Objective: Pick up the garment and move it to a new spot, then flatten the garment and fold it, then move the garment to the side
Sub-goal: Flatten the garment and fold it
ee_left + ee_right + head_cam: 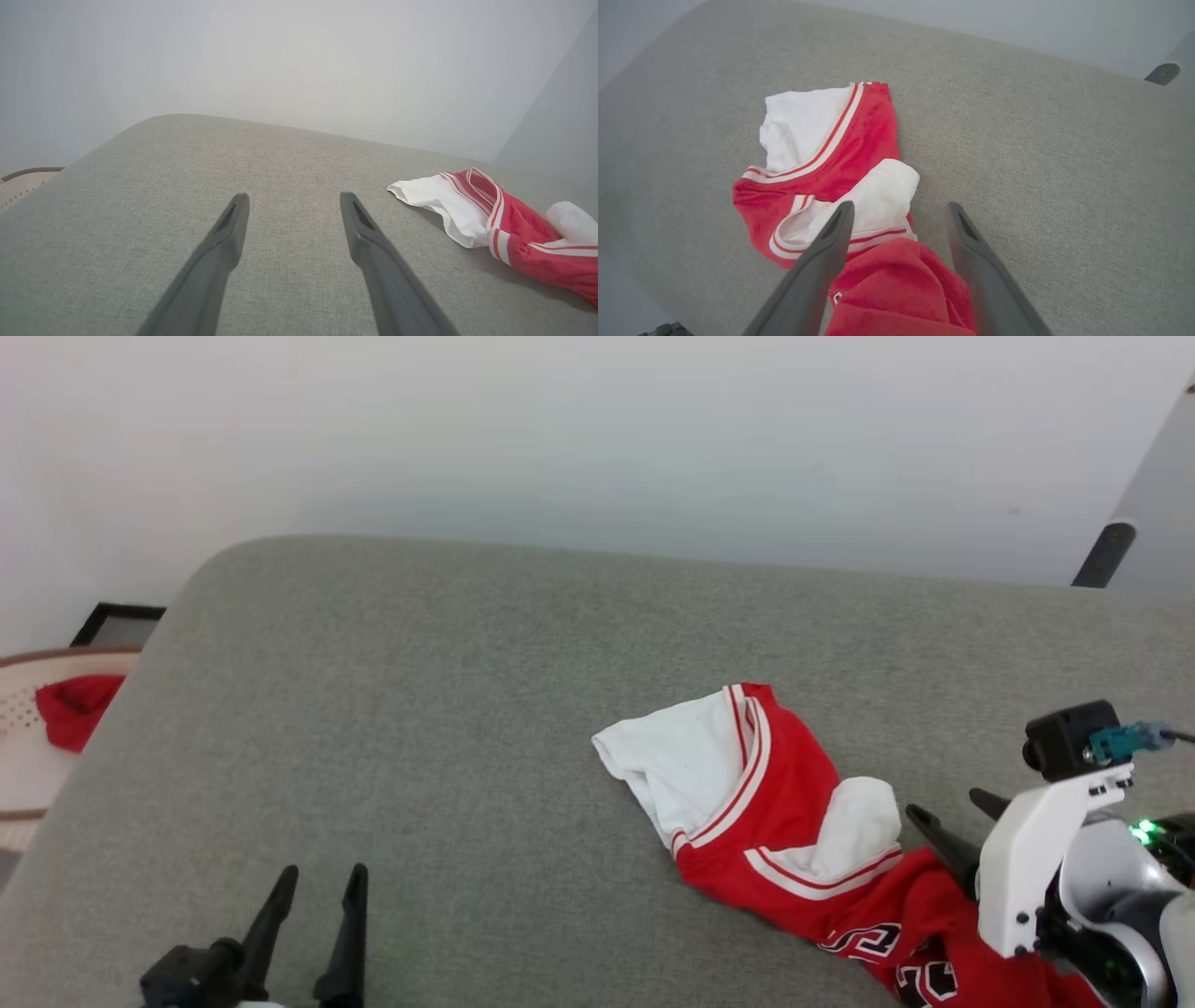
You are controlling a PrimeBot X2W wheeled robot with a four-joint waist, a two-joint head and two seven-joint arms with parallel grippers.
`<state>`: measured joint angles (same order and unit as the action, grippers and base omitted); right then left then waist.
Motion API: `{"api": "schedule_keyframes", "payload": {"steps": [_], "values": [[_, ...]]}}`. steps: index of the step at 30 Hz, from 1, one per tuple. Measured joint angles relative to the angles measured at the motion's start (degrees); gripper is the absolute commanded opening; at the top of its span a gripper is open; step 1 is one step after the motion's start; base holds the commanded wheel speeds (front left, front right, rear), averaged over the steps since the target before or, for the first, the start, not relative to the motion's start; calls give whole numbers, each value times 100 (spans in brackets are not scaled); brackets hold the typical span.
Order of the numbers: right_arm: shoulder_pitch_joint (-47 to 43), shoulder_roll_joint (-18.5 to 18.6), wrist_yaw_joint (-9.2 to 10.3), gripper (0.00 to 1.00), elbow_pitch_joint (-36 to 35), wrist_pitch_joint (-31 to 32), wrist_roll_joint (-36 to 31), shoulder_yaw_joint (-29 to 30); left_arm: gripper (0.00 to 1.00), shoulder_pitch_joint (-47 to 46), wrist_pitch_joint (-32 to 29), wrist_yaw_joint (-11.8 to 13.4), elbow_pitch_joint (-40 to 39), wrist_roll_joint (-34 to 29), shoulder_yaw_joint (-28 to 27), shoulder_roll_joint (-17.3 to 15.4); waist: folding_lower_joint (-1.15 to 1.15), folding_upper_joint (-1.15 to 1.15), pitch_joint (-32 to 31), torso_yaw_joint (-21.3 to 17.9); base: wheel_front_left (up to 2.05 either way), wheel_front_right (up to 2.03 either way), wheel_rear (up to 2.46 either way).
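Note:
The right gripper will next grab the tip of the white sleeve beside it to spread out the garment, since that sleeve lies bunched up over the red fabric.
The garment (pixel 775 803), a red jersey with white sleeves and striped trim, lies crumpled on the grey cushion (pixel 420 709) at the lower right; part of its black lettering shows near the bottom edge. My right gripper (pixel 948 807) hovers open just over the garment's right part. In the right wrist view its fingers straddle a bunched red fold (pixel 896 275), nothing pinched. My left gripper (pixel 322 875) stands open at the lower left, well apart from the garment (pixel 490 219), which lies off to its right in the left wrist view.
The cushion's rounded far edge meets a pale wall. A perforated plastic basket (pixel 23 747) holding a red cloth (pixel 75 707) sits off the cushion's left edge. A dark-tipped pole (pixel 1103 553) leans at the upper right. Bare cushion stretches left of the garment.

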<state>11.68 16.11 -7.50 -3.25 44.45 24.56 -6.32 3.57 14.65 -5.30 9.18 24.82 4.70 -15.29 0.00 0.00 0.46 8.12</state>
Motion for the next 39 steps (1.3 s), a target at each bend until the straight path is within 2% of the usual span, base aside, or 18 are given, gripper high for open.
{"api": "schedule_keyframes", "payload": {"steps": [16,17,18,19,31,39], "values": [[683,-76,0,98,1010,765,-66,12,100,-492,9,-41,189,-23,245,153,0,0,578,480,0,0,0],[687,-74,0,47,1040,804,-68,1,100,-508,19,-49,211,-24,250,166,0,0,612,505,0,0,0],[692,-73,0,11,1061,804,-68,-2,100,-526,19,-51,234,-24,253,181,0,0,642,527,0,0,0],[712,-60,0,0,1073,805,-76,-21,100,-549,22,-51,254,-25,253,194,0,0,670,549,0,0,0],[901,127,0,0,916,713,-36,30,100,-589,29,-82,337,-71,104,274,0,0,670,561,0,0,0],[956,298,0,0,846,385,-52,375,100,-496,34,-120,207,-119,-160,287,0,0,508,388,0,0,0]]}}
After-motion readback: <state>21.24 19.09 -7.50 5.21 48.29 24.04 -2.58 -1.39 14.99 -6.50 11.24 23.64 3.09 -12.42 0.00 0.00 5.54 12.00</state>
